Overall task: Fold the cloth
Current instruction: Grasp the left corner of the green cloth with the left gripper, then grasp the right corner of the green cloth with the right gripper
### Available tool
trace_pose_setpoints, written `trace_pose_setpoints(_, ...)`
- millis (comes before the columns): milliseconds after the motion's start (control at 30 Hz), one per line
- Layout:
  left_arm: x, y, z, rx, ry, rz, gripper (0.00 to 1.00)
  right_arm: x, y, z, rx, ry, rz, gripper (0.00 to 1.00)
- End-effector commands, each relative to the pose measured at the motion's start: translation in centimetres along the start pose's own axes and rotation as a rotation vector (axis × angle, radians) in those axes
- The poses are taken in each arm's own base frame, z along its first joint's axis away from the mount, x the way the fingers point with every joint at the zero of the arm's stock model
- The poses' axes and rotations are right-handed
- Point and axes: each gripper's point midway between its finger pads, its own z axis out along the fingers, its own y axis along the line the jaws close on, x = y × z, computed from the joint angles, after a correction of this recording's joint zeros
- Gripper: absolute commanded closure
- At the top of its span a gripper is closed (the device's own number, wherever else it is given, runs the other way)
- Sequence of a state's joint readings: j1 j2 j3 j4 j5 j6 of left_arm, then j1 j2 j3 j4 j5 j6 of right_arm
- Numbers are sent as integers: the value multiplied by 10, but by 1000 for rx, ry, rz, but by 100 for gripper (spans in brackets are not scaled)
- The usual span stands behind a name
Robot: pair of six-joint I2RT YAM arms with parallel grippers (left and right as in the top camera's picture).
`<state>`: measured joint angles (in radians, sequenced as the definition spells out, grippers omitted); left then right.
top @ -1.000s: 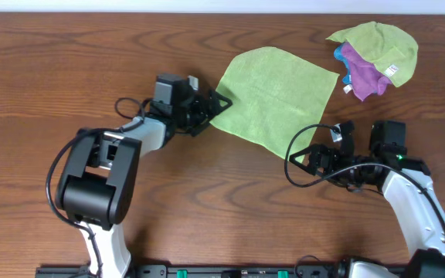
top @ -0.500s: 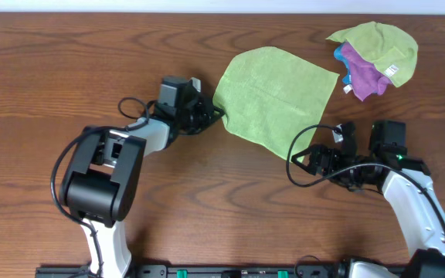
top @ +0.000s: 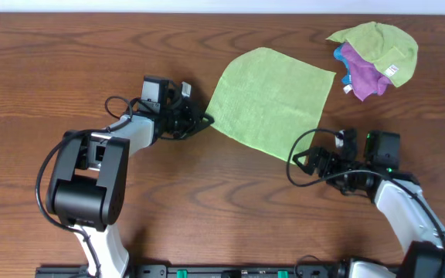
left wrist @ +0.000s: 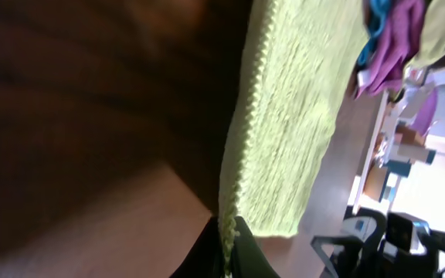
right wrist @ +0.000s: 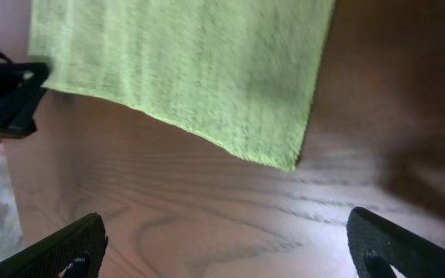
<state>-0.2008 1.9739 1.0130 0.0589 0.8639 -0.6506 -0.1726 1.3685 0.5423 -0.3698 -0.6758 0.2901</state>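
Next, my right gripper picks up the cloth's near corner point(top: 303, 161) point(right wrist: 287, 161) to fold over the edge of the cloth that my left gripper holds.
A light green cloth point(top: 273, 93) lies flat on the wooden table, turned like a diamond. My left gripper point(top: 204, 120) is at its left corner and shut on the cloth's hem. In the left wrist view, the hem point(left wrist: 238, 162) runs down into the closed gripper point(left wrist: 229, 249). My right gripper point(top: 303, 159) sits just off the cloth's near corner, low over the table, open and holding nothing. The right wrist view has the cloth point(right wrist: 191, 69) ahead of the wide-open gripper point(right wrist: 230, 251), with only bare wood between the fingers point(right wrist: 72, 247).
A heap of other cloths point(top: 373, 50), green, purple and blue, lies at the back right of the table. Black cables loop beside both arms. In the right wrist view the left gripper point(right wrist: 6, 96) shows at the left edge.
My left gripper has shut on the cloth's left corner and drawn back to the left, dragging the cloth slightly that way. The right gripper stayed open and moved little.
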Motion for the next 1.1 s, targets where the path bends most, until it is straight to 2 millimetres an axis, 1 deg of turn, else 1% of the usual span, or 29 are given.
trace_pose_setpoints(0, 3, -4, -7, 4, 20, 64, 94, 13, -6, 8, 3, 24, 65, 1)
trace_pose_setpoints(167, 19, 15, -16, -53, 82, 41, 94, 17, -13, 16, 19, -1, 107, 1)
trace_pose_setpoints(267, 29, 21, -23, -77, 117, 44, 94, 17, -15, 21, 25, -24, 131, 1)
trace_pose_setpoints(367, 38, 19, -30, -90, 142, 53, 94, 17, -20, 27, 51, -38, 151, 1)
trace_pose_setpoints(433, 43, 15, -35, -94, 152, 64, 94, 19, -19, 33, 48, -27, 159, 1)
trace_pose_setpoints(600, 44, 8, -41, -89, 146, 78, 94, 35, -19, 49, 58, 44, 172, 2)
trace_pose_setpoints(667, 44, 6, -42, -87, 143, 82, 94, 42, -19, 57, 64, 71, 168, 5)
trace_pose_setpoints(767, 44, 5, -42, -83, 144, 83, 94, 46, -17, 66, 61, 89, 166, 12)
trace_pose_setpoints(833, 44, 5, -42, -81, 145, 83, 94, 45, -15, 68, 55, 85, 152, 23)
trace_pose_setpoints(933, 44, 5, -42, -80, 143, 85, 94, 37, -12, 69, 43, 55, 133, 49)
trace_pose_setpoints(967, 43, 4, -42, -79, 141, 87, 94, 32, -11, 68, 35, 40, 127, 68)
trace_pose_setpoints(1000, 43, 3, -42, -76, 139, 90, 94, 28, -9, 67, 29, 26, 124, 95)
trace_pose_setpoints(1033, 42, 2, -43, -75, 137, 93, 94, 21, -7, 65, 22, 10, 119, 99)
trace_pose_setpoints(1067, 42, 1, -44, -74, 135, 96, 94, 15, -2, 63, 10, -6, 111, 99)
